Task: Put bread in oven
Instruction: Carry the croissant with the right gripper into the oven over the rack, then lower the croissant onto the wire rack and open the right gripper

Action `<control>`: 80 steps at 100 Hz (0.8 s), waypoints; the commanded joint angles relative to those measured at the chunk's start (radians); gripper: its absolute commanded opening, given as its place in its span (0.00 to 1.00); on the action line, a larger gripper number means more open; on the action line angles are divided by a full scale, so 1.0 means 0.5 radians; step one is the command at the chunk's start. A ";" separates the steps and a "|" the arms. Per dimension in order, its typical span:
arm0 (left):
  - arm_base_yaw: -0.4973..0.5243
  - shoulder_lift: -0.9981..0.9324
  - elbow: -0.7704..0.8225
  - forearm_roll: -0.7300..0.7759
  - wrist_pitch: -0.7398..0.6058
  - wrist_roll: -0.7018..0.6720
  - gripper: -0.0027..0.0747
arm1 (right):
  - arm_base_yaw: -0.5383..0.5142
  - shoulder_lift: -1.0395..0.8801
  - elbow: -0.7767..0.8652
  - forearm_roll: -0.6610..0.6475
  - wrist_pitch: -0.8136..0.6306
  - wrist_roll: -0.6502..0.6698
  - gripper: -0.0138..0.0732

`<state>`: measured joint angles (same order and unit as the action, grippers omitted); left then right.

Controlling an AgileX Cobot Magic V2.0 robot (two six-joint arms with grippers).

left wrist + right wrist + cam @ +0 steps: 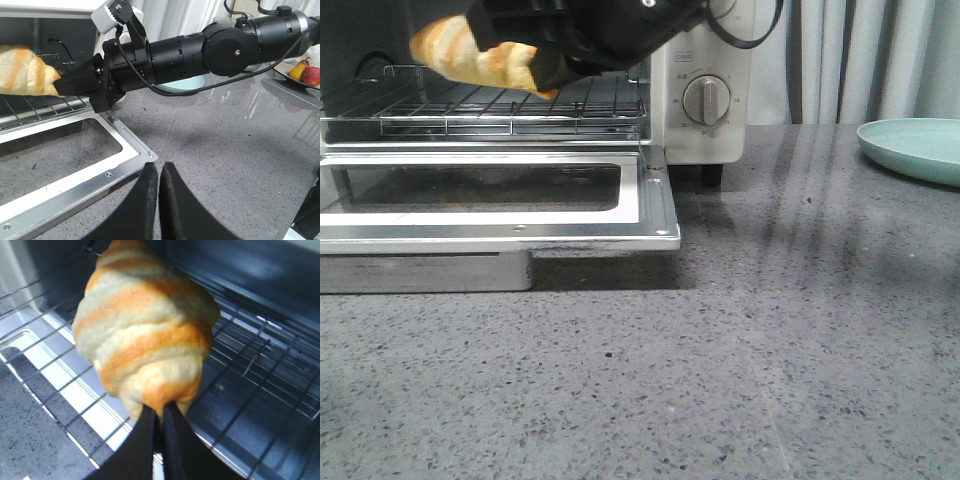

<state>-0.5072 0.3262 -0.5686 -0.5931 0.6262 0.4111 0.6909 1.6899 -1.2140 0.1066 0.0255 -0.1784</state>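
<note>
The bread is over the wire rack. If my right gripper opens now, the bread (475,57) would rest in the oven (705,120), so it is time to release.
The bread (475,57), a golden-orange croissant roll with cream stripes, hangs just above the wire rack (510,105) inside the open oven (705,120). My right gripper (542,70) is shut on its tapered end and reaches in from the right. The bread shows large in the right wrist view (145,340), pinched at its tip by the right gripper (161,412), with the rack (260,365) under it. In the left wrist view the bread (25,70) is at the oven mouth. My left gripper (159,172) is shut and empty over the counter by the door corner (145,155).
The oven's glass door (490,195) lies open flat toward me, its corner jutting over the grey counter (720,370). A dial (706,99) is on the side panel. A pale green plate (915,148) sits at the back right. A fruit plate (302,75) stands beyond the right arm.
</note>
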 commanded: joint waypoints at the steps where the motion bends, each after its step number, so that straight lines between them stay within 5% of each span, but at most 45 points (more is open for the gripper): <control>1: -0.014 0.017 -0.054 -0.071 -0.119 -0.010 0.01 | -0.050 -0.088 -0.071 0.035 -0.188 -0.009 0.08; 24: -0.014 0.017 -0.054 -0.071 -0.119 -0.010 0.01 | -0.054 -0.088 -0.071 0.095 -0.210 -0.009 0.12; 51: -0.014 0.017 -0.054 -0.051 -0.119 -0.010 0.01 | -0.054 -0.088 -0.071 0.143 -0.225 -0.009 0.74; 80: -0.014 0.017 -0.054 0.043 -0.165 -0.010 0.01 | 0.019 -0.144 -0.071 0.143 -0.194 -0.009 0.78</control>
<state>-0.5072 0.3262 -0.5686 -0.5550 0.6243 0.4111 0.6890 1.6899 -1.2140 0.1832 0.0136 -0.1739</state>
